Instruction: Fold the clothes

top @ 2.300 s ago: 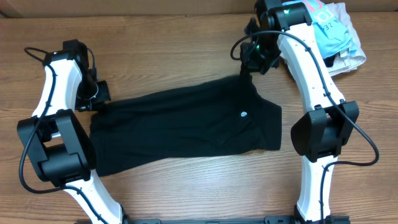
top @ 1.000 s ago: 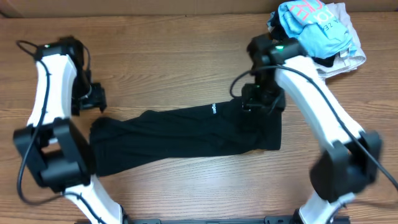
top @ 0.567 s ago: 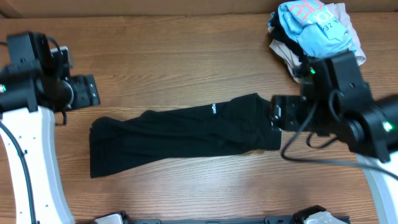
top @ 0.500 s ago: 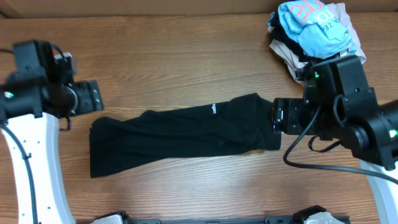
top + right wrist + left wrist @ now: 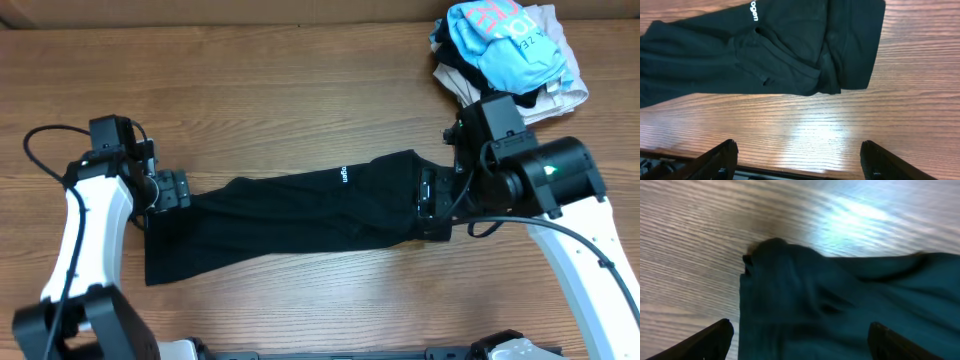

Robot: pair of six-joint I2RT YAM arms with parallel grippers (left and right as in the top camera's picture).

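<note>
I should next grab the black shirt with my left gripper by the end under it, then fold that end in over the shirt's middle.
The clothes, a black shirt (image 5: 300, 215), lie in a long narrow band across the middle of the table, with small white lettering (image 5: 344, 176) on the upper fold. My left gripper (image 5: 178, 190) hovers at the band's left end, open; in the left wrist view the dark shirt (image 5: 830, 305) lies under and between the spread fingertips (image 5: 715, 339). My right gripper (image 5: 428, 196) is over the right end, open. In the right wrist view the shirt (image 5: 765, 50) lies ahead of the gripper (image 5: 800, 160), with bare wood between the fingers.
A pile of other garments sits at the back right: a light blue one (image 5: 510, 45) on top of white and beige ones (image 5: 555, 95). The table's front edge (image 5: 790, 175) shows just below the right gripper. Black cables loop beside both arms.
The shirt's far edge was folded forward into a narrower band. Both grippers opened and let go, lifted away, then the left came back down over the band's left end while the right stayed raised over the right end.
</note>
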